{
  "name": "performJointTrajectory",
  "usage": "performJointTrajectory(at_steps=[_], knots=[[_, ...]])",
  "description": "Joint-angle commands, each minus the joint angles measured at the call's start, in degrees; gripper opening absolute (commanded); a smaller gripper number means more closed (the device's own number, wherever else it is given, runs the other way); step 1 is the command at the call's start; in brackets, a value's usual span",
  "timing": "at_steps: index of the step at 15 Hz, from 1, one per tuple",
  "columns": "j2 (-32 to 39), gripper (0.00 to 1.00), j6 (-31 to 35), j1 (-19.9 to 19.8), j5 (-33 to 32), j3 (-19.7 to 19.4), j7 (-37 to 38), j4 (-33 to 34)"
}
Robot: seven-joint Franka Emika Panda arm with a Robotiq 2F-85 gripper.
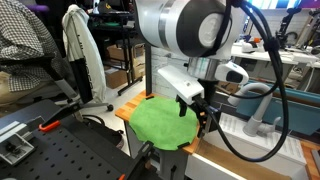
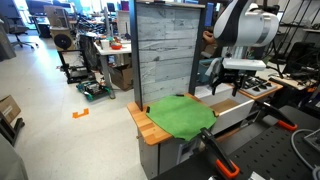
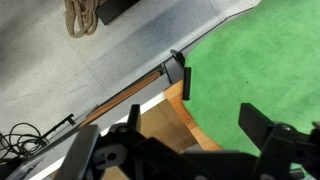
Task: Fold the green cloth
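Observation:
I should next grip the green cloth (image 1: pixel 160 122) with my gripper by its edge on the side near the white box, so that edge can fold over the rest.
The green cloth (image 1: pixel 160 122) lies spread flat on the small wooden table (image 1: pixel 128 108). It shows in both exterior views (image 2: pixel 182 113) and fills the upper right of the wrist view (image 3: pixel 265 55). My gripper (image 1: pixel 200 112) hangs a little above the cloth's edge, also seen in an exterior view (image 2: pixel 222 88). In the wrist view the gripper (image 3: pixel 222 100) is open and empty, with one finger over the white box's edge and the other over the cloth.
A tall grey wooden panel (image 2: pixel 165 50) stands behind the table. A white box (image 2: pixel 237 108) sits beside the cloth. Orange-handled clamps (image 2: pixel 225 165) lie on the black perforated bench. A coiled rope (image 3: pixel 82 15) lies on the floor.

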Motion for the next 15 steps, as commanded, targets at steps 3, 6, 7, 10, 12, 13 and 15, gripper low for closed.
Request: performJointTrajectory(at_steps=[3, 6, 7, 10, 12, 13, 15], knots=[[8.43, 1.00, 1.46, -2.07, 1.89, 0.07, 0.45, 6.93], [11.28, 1.00, 0.89, -2.53, 2.07, -0.16, 0.84, 9.53], [12.14, 1.00, 0.62, -2.47, 2.10, -0.30, 1.09, 10.36], [14.39, 1.00, 0.71, -1.77, 1.79, -0.67, 2.03, 12.34], [15.85, 1.00, 0.66, -1.02, 1.42, -1.03, 2.66, 13.48], [16.55, 1.00, 0.61, -0.47, 1.17, -1.23, 3.00, 13.88], [17.31, 1.00, 0.53, 0.33, 0.80, -1.33, 3.12, 14.15]])
